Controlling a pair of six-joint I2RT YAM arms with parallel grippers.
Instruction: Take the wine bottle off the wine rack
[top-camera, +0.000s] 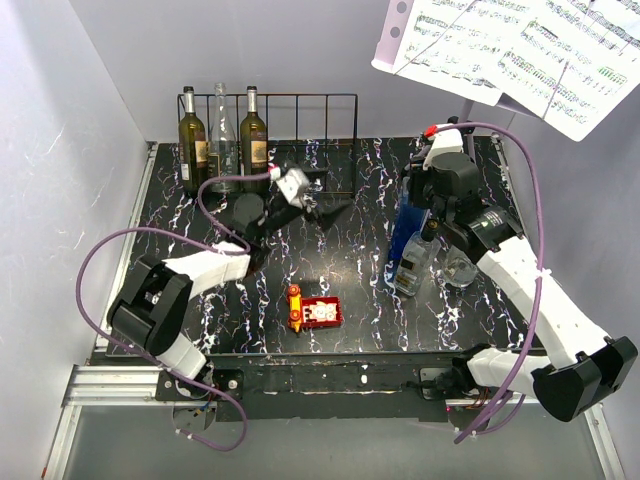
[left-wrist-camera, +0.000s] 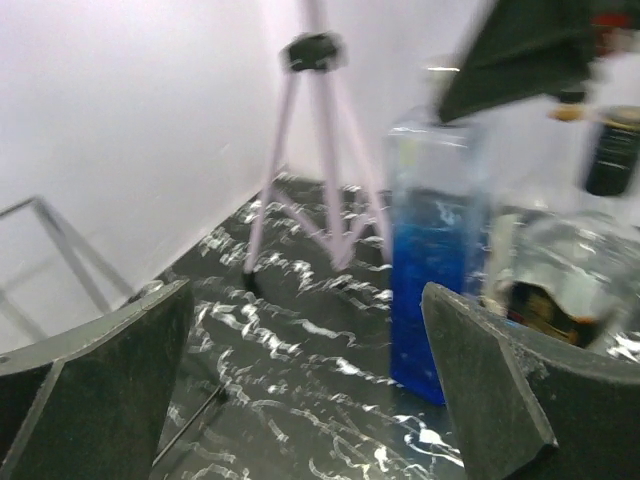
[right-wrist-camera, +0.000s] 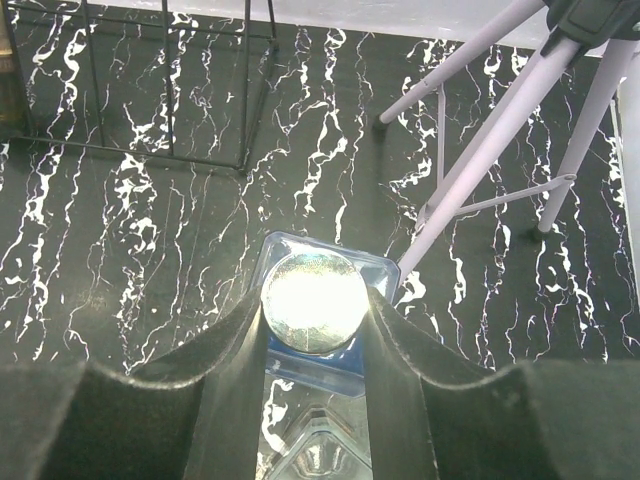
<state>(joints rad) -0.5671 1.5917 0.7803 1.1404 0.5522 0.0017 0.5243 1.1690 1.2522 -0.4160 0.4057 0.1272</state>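
Observation:
My left gripper grabs the dark wine bottle (top-camera: 192, 140) by its neck next, which leaves its labelled body free to come off the rack.
The black wire wine rack (top-camera: 310, 110) stands at the back left. Its left slots hold a dark green wine bottle (top-camera: 192, 140), a clear bottle (top-camera: 222, 135) and another dark bottle (top-camera: 253, 140). My left gripper (top-camera: 335, 212) hovers open in front of the rack's empty right part, and its fingers (left-wrist-camera: 100, 380) have nothing between them. My right gripper (right-wrist-camera: 314, 292) is shut on the silver cap (right-wrist-camera: 314, 300) of a tall blue square bottle (top-camera: 405, 235) standing upright on the table right of centre. The same blue bottle (left-wrist-camera: 430, 280) shows in the left wrist view.
A clear bottle (top-camera: 418, 265) and a round glass object (top-camera: 460, 270) stand next to the blue one. A red toy (top-camera: 315, 312) lies near the front centre. Pale tripod legs (right-wrist-camera: 480, 150) stand at the back right, under the sheet music (top-camera: 520, 50).

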